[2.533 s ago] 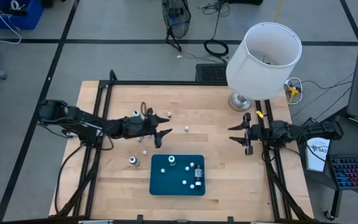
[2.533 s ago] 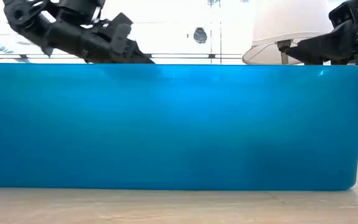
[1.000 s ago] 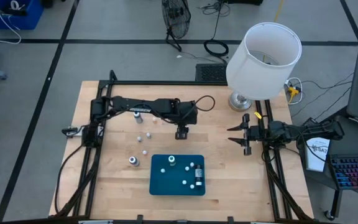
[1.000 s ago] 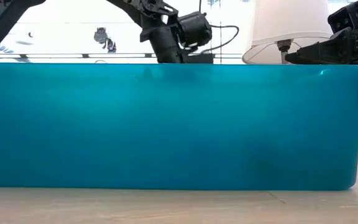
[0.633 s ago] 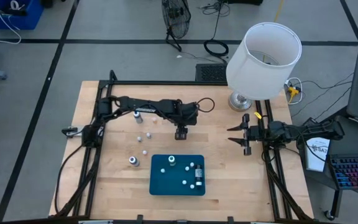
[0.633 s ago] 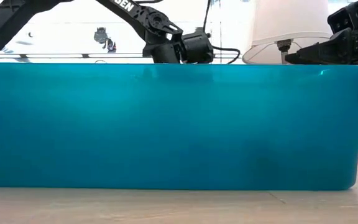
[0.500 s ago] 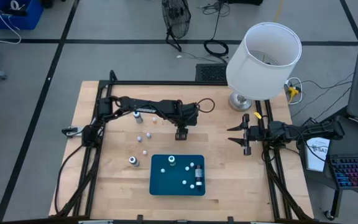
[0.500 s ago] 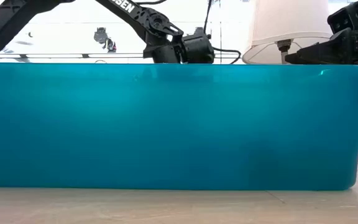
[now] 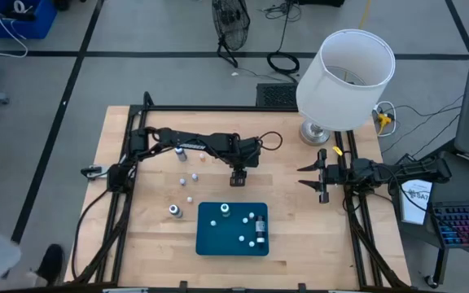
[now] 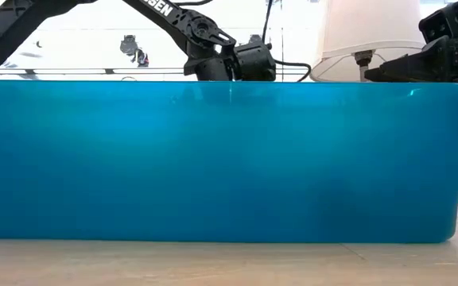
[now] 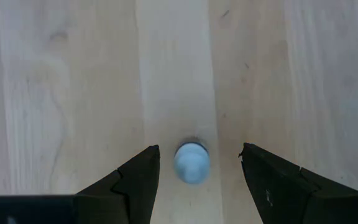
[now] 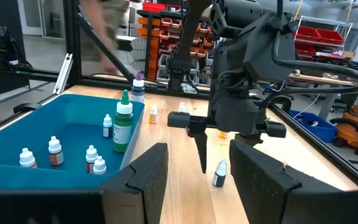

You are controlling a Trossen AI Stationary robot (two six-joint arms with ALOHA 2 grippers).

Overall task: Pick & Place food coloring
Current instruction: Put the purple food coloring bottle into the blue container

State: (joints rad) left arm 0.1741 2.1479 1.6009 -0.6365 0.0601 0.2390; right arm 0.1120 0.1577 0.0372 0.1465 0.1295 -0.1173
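Observation:
I need to get the whitish bottle to the dark-blue tray, so my left gripper should next pick the bottle up by its pale cap [image 11: 192,163].
The food coloring is several tiny bottles. Several stand in the dark-blue tray [image 9: 233,244], among them a green one [image 12: 123,129]. Several more stand loose on the wood to the tray's left and far left [image 9: 173,211]. One whitish bottle [image 11: 192,163] stands upright on the table beyond the tray's far edge; it also shows in the right wrist view [image 12: 219,175]. My left gripper [image 11: 199,149] points straight down over it, open, one finger on each side, apart from it. My right gripper [image 9: 306,175] waits open at the table's right side.
A big white lampshade [image 9: 347,69] on its lamp base [image 9: 314,130] stands at the table's far right corner. In the low view the tray's blue wall [image 10: 213,159] hides the table top. Bare wood lies between the two grippers.
My left gripper has come down a little over the single whitish bottle, staying open and pointing down. The bottle has not moved.

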